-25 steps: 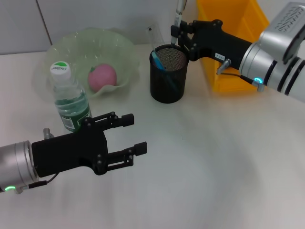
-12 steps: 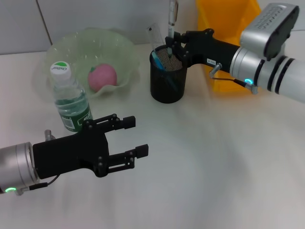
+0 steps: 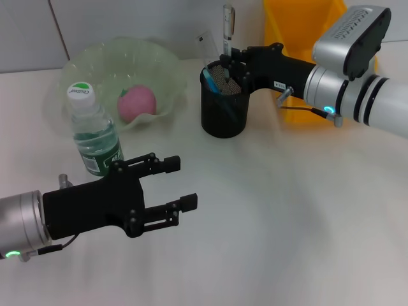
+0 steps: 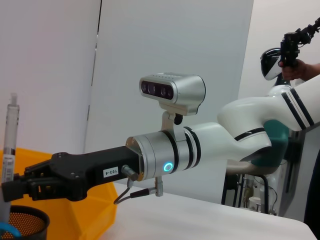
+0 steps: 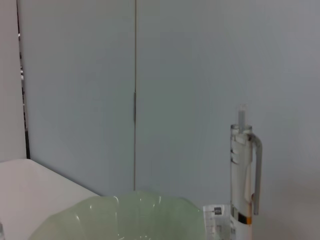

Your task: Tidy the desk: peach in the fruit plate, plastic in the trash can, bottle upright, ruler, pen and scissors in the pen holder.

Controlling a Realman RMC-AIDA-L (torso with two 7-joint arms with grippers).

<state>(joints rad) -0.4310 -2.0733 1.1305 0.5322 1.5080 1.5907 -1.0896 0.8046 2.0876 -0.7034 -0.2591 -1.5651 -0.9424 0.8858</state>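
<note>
I should open my right gripper: the clear pen's (image 3: 227, 22) lower end is at the black mesh pen holder's opening (image 3: 217, 75), so the pen would stay in the holder.
My right gripper (image 3: 227, 60) is shut on a clear pen (image 3: 227, 22) and holds it upright over the black mesh pen holder (image 3: 224, 105). The pen's lower end is at the holder's mouth. The pen (image 4: 9, 135) also shows in the left wrist view above the holder (image 4: 22, 222). A blue-handled pair of scissors (image 3: 213, 86) and a clear ruler (image 3: 205, 44) stand in the holder. The peach (image 3: 136, 104) lies in the green fruit plate (image 3: 115, 54). The bottle (image 3: 92, 131) stands upright. My left gripper (image 3: 175, 183) hovers open near the table's front. The plastic bottle is in view.
The yellow trash can (image 3: 306, 29) stands behind my right arm at the back right. The bottle is close to my left arm, between it and the plate. White tabletop stretches across the middle and right front.
My right gripper has carried the pen down and slightly left at the pen holder. The left arm has barely moved.
</note>
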